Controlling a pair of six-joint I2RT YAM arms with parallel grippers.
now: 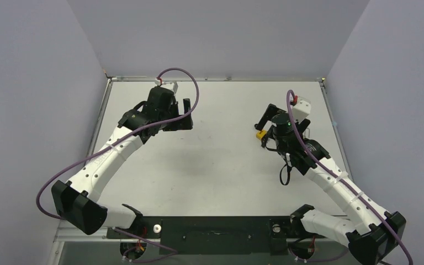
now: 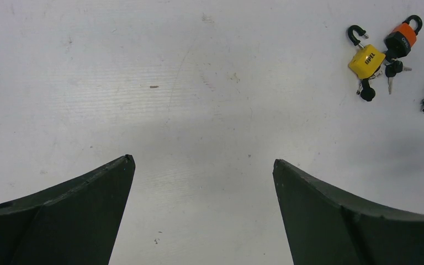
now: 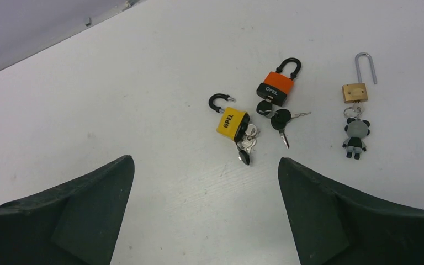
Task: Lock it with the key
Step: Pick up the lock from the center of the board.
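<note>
I will reach the yellow padlock (image 1: pixel 260 134) (image 3: pixel 231 122) with my right gripper and grab its body, leaving the open black shackle free for my left gripper to turn for locking.
Three padlocks lie together on the white table at the right. The yellow padlock (image 3: pixel 231 122) has its black shackle swung open and a bunch of keys (image 3: pixel 247 144) at its base. The orange padlock (image 3: pixel 277 85) has a black-headed key (image 3: pixel 279 118) at its keyhole. The small brass padlock (image 3: pixel 355 92) has a long raised silver shackle and a panda keychain (image 3: pixel 355 138). My right gripper (image 3: pixel 205 159) is open and empty, hovering just short of the yellow padlock (image 1: pixel 260 134). My left gripper (image 2: pixel 204 160) is open and empty, far from the locks, which show at the upper right of the left wrist view (image 2: pixel 367 59).
The white table (image 1: pixel 215 165) is walled by grey panels on three sides. My left gripper (image 1: pixel 187 115) hangs over the back left part and my right gripper (image 1: pixel 266 128) over the back right. The arm bases and a black bar sit at the near edge.
</note>
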